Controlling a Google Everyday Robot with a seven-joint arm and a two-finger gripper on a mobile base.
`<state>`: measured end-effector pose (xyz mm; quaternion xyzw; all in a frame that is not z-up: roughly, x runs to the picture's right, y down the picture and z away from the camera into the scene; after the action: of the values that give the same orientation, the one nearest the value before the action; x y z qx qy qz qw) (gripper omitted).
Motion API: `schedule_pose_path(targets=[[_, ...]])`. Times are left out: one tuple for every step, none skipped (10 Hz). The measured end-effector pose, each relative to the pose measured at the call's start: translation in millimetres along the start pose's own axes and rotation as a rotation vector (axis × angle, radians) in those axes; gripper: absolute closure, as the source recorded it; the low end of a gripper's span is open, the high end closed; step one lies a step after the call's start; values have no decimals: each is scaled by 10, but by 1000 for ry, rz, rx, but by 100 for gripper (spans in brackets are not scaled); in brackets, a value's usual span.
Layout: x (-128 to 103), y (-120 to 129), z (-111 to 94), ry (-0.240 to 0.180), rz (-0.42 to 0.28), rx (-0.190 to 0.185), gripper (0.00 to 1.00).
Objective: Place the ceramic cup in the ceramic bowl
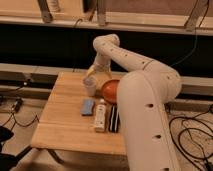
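I will set the ceramic cup inside the ceramic bowl [110, 89], so next my gripper will grab the cup by its rim [90, 79].
The ceramic cup [90, 85], small, pale and without a handle, stands upright on the wooden table [65, 125] near its far edge. Right of it lies the orange-red ceramic bowl [110, 89], its right half hidden behind my white arm. My gripper [93, 74] hangs just above and behind the cup's rim, open, with its yellowish fingers pointing down. I cannot tell whether they touch the cup. Nothing is lifted.
A blue sponge [88, 106] lies in front of the cup. Beside it are a white bottle [101, 116] on its side and a dark flat object [114, 119]. My bulky forearm [147, 115] covers the table's right side. Cables run on the floor at both sides.
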<state>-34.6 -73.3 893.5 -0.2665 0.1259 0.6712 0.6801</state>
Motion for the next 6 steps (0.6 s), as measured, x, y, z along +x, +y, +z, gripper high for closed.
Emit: schedule_pose_path(targets=[[-2, 9, -11, -1, 0, -4, 20], [15, 63, 10, 7, -13, -32, 20], [49, 81, 87, 26, -12, -55, 20], [79, 85, 168, 44, -5, -77, 20], [88, 79, 267, 60, 11, -101, 20], [71, 71, 321, 62, 19, -108, 20]])
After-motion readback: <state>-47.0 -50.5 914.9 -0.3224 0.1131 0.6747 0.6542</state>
